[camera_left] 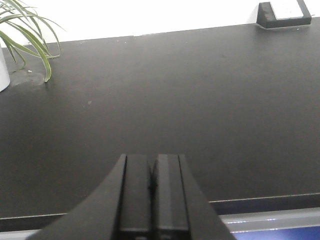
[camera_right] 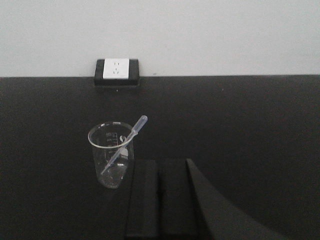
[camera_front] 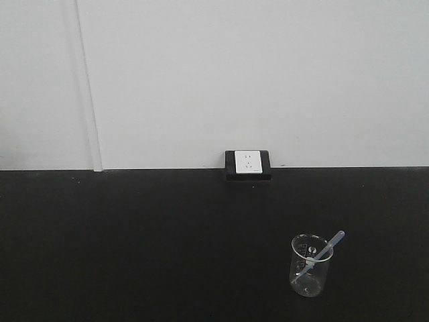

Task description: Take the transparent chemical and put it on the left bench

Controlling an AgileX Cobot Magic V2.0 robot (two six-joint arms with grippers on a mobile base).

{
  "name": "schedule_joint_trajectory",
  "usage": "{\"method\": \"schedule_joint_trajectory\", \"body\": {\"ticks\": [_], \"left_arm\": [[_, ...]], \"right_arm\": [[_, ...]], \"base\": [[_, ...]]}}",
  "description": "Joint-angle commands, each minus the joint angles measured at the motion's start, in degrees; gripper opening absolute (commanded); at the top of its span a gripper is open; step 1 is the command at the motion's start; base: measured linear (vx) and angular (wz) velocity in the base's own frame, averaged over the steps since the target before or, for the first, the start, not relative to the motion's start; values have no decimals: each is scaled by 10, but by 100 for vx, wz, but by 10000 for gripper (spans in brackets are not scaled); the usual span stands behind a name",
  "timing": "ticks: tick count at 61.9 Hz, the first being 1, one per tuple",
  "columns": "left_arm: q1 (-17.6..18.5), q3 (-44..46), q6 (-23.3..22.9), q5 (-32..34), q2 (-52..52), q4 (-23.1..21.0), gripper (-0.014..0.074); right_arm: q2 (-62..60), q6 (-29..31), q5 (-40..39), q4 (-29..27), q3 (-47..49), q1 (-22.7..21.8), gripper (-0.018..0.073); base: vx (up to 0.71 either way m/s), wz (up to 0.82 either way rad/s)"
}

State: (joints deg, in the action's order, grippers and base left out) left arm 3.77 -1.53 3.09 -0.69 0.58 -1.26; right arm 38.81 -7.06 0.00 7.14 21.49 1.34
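My right gripper needs to carry the transparent dropper to the left bench, so it should grab the transparent dropper's bulb end (camera_front: pixel 336 237) next.
The transparent chemical (camera_front: pixel 326 251) is a slim clear dropper leaning to the right inside a glass beaker (camera_front: pixel 309 274) on a black benchtop. In the right wrist view the dropper (camera_right: pixel 128 141) sticks out over the beaker's (camera_right: pixel 107 159) rim. My right gripper (camera_right: pixel 159 163) is shut and empty, just right of the beaker and nearer the camera. My left gripper (camera_left: pixel 152 158) is also shut with nothing in it, over bare black benchtop near the front edge. The left bench is out of view.
A white wall socket (camera_front: pixel 247 164) in a black frame sits at the back of this benchtop against the white wall. A green plant (camera_left: pixel 27 32) in a white pot (camera_left: pixel 2 70) stands at the far left in the left wrist view. The bench's front edge (camera_left: pixel 265 202) runs just below the left gripper.
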Motion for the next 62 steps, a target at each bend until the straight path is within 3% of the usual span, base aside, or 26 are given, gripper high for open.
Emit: {"method": "schedule_joint_trajectory", "body": {"ticks": [1,15,29,46,62], "left_arm": [[1,-9,-4,45,11,0,-3],[1,-9,-4,45,11,0,-3],[1,-9,-4,45,11,0,-3],[1,-9,-4,45,11,0,-3],[1,-9,-4,45,11,0,-3]], "right_arm": [[61,-1,-85,3,34,-3,85],[181,-5,-123,1,66,-3,277],[301,-10,-335,1,65,-3,461],[460,-115,-508,16,75,-3,461],[582,-131,-508,36,180,-3,461]], "base": [[0,0],[0,0],[0,0],[0,0],[0,0]]}}
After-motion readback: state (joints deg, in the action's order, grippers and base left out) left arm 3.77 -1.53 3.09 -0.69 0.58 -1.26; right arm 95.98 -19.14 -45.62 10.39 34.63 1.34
